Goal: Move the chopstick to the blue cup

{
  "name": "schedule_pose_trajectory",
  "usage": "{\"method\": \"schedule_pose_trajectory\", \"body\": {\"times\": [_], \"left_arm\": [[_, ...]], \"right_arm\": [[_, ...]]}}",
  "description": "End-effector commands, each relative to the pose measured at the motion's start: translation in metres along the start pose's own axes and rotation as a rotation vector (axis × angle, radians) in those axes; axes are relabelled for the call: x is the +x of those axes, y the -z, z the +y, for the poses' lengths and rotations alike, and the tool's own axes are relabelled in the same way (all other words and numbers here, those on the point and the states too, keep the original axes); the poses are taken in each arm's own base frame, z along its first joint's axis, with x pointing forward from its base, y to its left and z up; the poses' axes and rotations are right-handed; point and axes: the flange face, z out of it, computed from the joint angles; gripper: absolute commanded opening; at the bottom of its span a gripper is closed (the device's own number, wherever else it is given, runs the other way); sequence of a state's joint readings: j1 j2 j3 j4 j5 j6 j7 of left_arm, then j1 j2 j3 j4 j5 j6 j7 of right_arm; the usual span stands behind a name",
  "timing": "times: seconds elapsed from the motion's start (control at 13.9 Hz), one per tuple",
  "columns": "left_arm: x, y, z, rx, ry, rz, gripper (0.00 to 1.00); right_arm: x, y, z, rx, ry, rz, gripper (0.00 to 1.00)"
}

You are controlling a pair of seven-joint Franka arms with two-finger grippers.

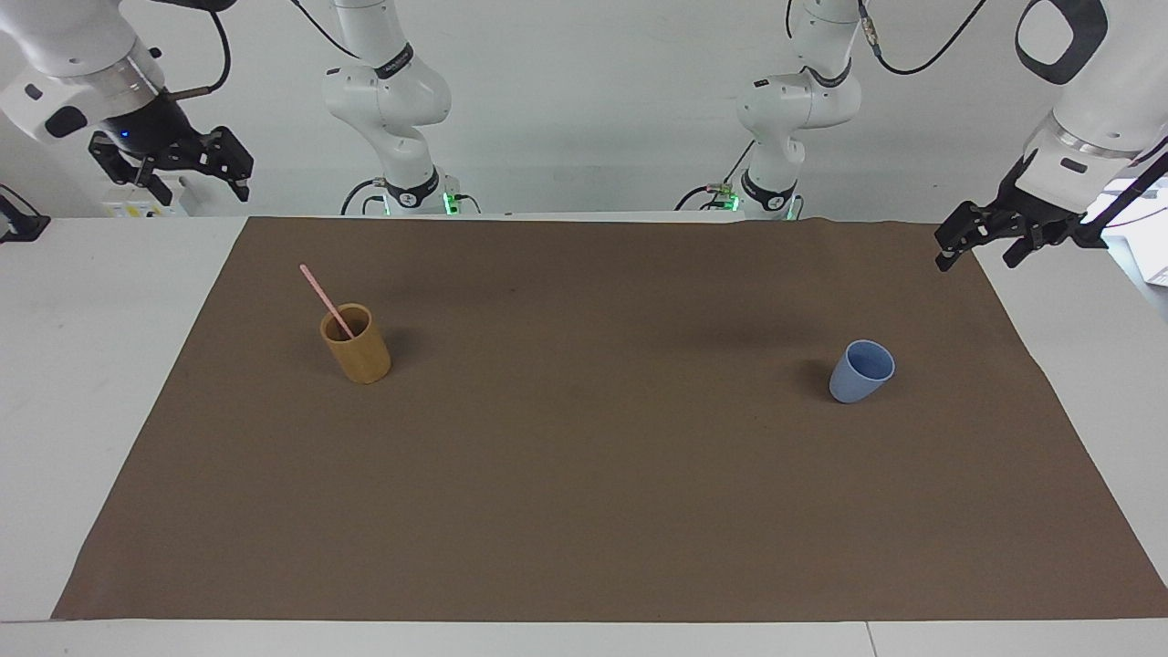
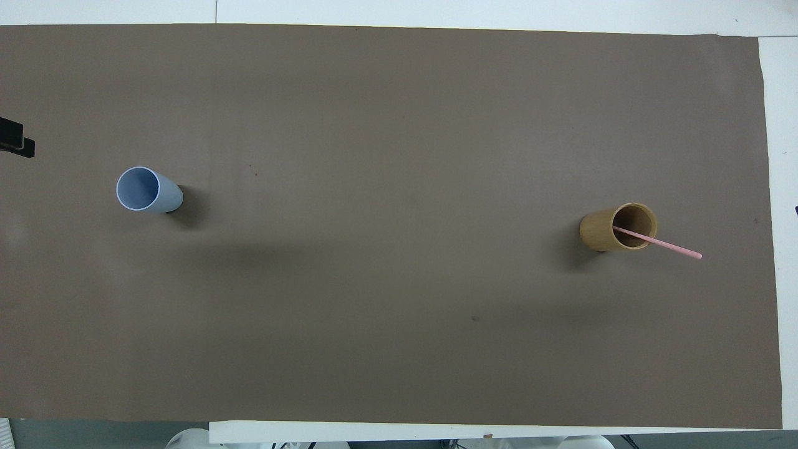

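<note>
The pink chopstick can go into the blue cup point(image 2: 138, 188) once my right gripper has it by its upper end point(image 2: 692, 253), so I will grab it there next.
One pale pink chopstick point(image 1: 319, 294) point(image 2: 670, 246) stands slanted in a tan cylindrical cup point(image 1: 361, 358) point(image 2: 597, 231) toward the right arm's end of the table, its upper end leaning out over the rim. The light-blue cup point(image 1: 859, 376) point(image 2: 149, 192) stands upright with nothing in it toward the left arm's end. My right gripper point(image 1: 199, 185) hangs open in the air off the mat's corner, apart from the tan cup. My left gripper point(image 1: 975, 259) point(image 2: 15, 141) hovers open over the mat's edge, apart from the blue cup.
A brown mat point(image 1: 584, 511) point(image 2: 386, 349) covers most of the white table point(image 1: 91, 365). Only the two cups stand on it, far apart. My two white arms point(image 1: 392, 100) stand at the table's robot end.
</note>
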State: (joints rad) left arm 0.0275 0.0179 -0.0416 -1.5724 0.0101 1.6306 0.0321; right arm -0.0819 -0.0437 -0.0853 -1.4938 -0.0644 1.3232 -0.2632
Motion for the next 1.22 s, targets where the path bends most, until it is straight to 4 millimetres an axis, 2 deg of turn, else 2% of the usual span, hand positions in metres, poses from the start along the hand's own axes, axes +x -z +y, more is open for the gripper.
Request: {"method": "schedule_pose_trajectory", "body": {"times": [0.0,0.22,0.65,0.72,0.79,0.86,0.94,1.15], "left_arm": [[-0.008,-0.073,-0.010,-0.008,0.058,0.055,1.00],[-0.016,-0.139,-0.014,-0.004,0.078,0.047,1.00],[-0.035,-0.211,-0.007,-0.005,0.082,0.050,1.00],[-0.036,-0.229,-0.007,-0.006,0.080,0.052,0.96],[-0.034,-0.238,-0.007,-0.007,0.092,0.049,0.70],[-0.034,-0.244,-0.007,-0.009,0.161,0.036,0.09],[-0.034,-0.249,-0.006,-0.008,0.180,0.031,0.00],[-0.030,-0.251,0.000,-0.010,0.182,0.037,0.00]], "right_arm": [[-0.004,-0.002,0.000,0.006,-0.012,0.012,1.00],[-0.004,-0.003,-0.002,0.007,-0.010,0.013,1.00],[-0.005,-0.005,0.000,0.037,-0.015,0.017,1.00],[-0.005,-0.005,0.000,0.037,-0.015,0.017,1.00],[-0.005,-0.005,0.000,0.037,-0.015,0.018,1.00],[-0.006,-0.006,0.001,0.038,-0.018,0.015,1.00],[-0.006,-0.006,0.001,0.038,-0.017,0.015,1.00],[-0.005,-0.006,-0.001,0.038,-0.014,0.015,1.00]]}}
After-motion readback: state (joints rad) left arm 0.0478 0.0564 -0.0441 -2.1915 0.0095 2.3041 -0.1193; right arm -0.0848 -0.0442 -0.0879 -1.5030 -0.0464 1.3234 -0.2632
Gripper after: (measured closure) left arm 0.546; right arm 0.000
